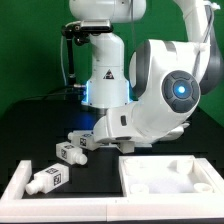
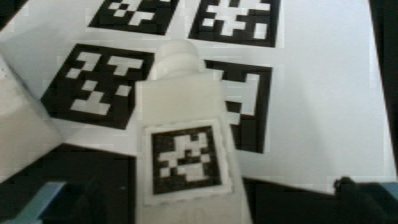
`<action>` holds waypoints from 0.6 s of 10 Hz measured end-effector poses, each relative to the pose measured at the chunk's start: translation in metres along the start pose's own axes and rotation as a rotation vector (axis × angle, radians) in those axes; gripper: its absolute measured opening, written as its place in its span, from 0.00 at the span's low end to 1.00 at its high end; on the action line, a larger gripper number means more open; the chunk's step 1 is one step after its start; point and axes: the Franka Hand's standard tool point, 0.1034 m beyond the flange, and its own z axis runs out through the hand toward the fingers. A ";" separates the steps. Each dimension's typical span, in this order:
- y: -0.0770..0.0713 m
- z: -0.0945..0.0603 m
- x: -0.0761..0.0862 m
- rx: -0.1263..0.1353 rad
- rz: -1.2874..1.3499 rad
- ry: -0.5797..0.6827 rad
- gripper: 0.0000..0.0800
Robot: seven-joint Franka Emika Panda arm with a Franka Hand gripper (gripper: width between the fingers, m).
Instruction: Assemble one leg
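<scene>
The robot's gripper is ready to close on the tagged leg's lower body [image 2: 187,195]: its fingers are on either side of the leg's body in the wrist view.
In the wrist view a white leg [image 2: 187,135] with a black-and-white tag on its face lies lengthwise between my fingers, in front of the marker board [image 2: 320,100]. My gripper [image 2: 199,205] is open. One dark fingertip [image 2: 36,200] and the other [image 2: 365,195] stand well apart from the leg's sides. In the exterior view the gripper is hidden behind the arm. Two legs [image 1: 78,146] lie close together just to the left of the arm. A third leg [image 1: 48,180] lies nearer the front, on the exterior view's left.
The large white tray-like part with a raised rim [image 1: 135,180] lies at the front on the exterior view's right. A white rim piece [image 1: 14,186] runs along the front left. The arm's bulky white links [image 1: 165,95] hang over the middle of the black table.
</scene>
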 end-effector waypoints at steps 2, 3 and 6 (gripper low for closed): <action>0.000 0.000 0.000 0.000 0.000 0.000 0.56; 0.000 0.000 0.000 0.000 0.000 0.000 0.35; 0.002 -0.002 0.000 0.001 -0.005 0.002 0.36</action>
